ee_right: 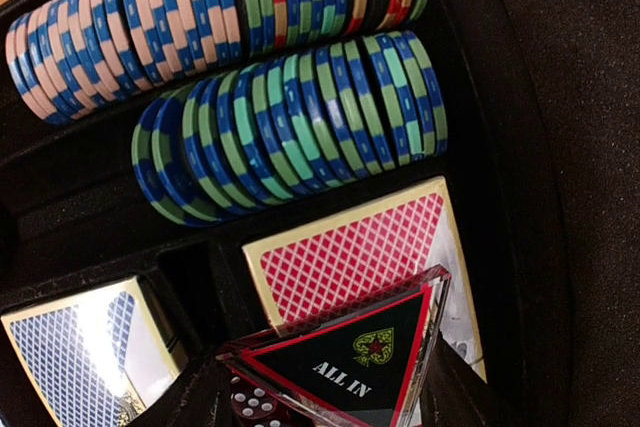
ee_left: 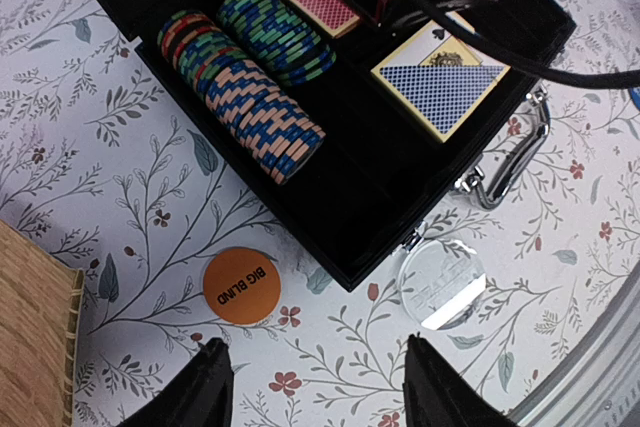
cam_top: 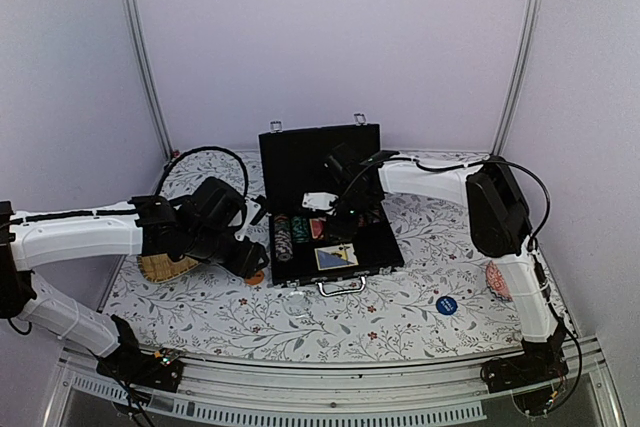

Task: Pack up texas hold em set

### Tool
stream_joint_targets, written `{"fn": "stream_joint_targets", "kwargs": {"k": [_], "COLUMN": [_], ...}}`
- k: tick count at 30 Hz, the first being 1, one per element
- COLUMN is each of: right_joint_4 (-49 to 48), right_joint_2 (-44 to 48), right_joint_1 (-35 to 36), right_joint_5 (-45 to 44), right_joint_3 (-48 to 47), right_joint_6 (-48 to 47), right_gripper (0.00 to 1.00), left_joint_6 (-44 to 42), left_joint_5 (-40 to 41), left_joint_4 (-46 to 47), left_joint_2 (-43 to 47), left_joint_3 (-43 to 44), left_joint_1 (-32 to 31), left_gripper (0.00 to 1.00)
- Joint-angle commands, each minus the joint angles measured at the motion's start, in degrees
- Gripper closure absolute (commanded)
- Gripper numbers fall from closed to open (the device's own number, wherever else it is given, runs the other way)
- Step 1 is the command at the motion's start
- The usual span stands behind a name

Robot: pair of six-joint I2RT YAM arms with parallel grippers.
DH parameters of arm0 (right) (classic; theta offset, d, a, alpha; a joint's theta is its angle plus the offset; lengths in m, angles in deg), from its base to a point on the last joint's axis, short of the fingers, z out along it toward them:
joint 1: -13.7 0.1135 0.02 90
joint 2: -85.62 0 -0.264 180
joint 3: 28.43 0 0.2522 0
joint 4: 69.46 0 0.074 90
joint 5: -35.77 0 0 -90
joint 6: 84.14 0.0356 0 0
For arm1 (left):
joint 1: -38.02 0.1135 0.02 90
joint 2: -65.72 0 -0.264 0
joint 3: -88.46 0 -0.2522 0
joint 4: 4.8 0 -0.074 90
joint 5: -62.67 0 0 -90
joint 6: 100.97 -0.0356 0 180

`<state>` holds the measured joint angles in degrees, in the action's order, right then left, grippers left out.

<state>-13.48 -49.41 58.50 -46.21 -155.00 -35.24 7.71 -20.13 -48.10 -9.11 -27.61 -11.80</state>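
Note:
The ALL IN marker (ee_right: 345, 357) is low over the flat top of the red deck, so my right gripper should open its fingers.
The black case (cam_top: 300, 162) lies open mid-table, lid raised at the back. Rows of multicoloured chips (ee_right: 250, 107) fill its left slots, beside a red-backed deck (ee_right: 345, 252) and a blue-backed deck (ee_right: 70, 347). My right gripper (ee_right: 320, 397) hangs inside the case, shut on a triangular ALL IN marker (ee_right: 345, 357) held over the red deck, with red dice (ee_right: 255, 409) just beneath. My left gripper (ee_left: 320, 387) hovers open over the tablecloth near the case's front-left corner. An orange BIG BLIND disc (ee_left: 240, 285) and a clear dealer disc (ee_left: 442, 282) lie just ahead of its fingers.
A woven straw tray (cam_top: 165, 267) sits under the left arm. A blue disc (cam_top: 447, 305) lies on the cloth right of the case, and a red patterned bowl (cam_top: 497, 280) is partly hidden behind the right arm. The case's silver handle (ee_left: 510, 162) sticks out toward the table's front rail.

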Motion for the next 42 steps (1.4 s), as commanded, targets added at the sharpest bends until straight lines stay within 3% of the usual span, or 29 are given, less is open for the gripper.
{"fn": "stream_joint_targets", "kwargs": {"k": [1,13,19,23,28,34,42], "right_joint_4": [-3.12,-2.07,0.79,0.92,-3.04,-9.59,-16.78], "right_joint_2": [-2.84,-0.26,12.08,21.50,32.38,43.23,51.53], "right_joint_1": [0.23,0.32,0.56,0.50,-1.77,-8.14,-15.82], "right_joint_5": [-1.25,-0.53,4.10,4.72,7.04,11.99,15.75], "right_joint_3": [-1.18,-1.16,2.97,11.50,28.91,48.21,57.12], "right_joint_6": [0.08,1.47,2.94,3.22,4.35,7.18,7.86], "right_gripper": [0.41,0.22,0.17,0.17,0.17,0.18,0.18], "left_joint_6": [0.18,0.50,2.54,3.29,1.80,-1.41,-2.24], "left_joint_5": [0.32,0.04,1.18,-0.55,-5.22,-9.50,-8.67], "left_joint_4": [-0.26,-0.12,-1.75,-2.55,-2.85,-4.16,-6.05], "left_joint_2": [0.05,-0.05,-1.04,-2.11,-4.75,-12.73,-23.83], "left_joint_3": [-0.43,-0.77,-0.39,0.07,0.81,4.71,11.34], "left_joint_1": [0.38,0.42,0.72,1.18,0.98,-4.46,-9.49], "left_gripper": [0.42,0.41,0.35,0.33,0.35,0.37,0.30]}}
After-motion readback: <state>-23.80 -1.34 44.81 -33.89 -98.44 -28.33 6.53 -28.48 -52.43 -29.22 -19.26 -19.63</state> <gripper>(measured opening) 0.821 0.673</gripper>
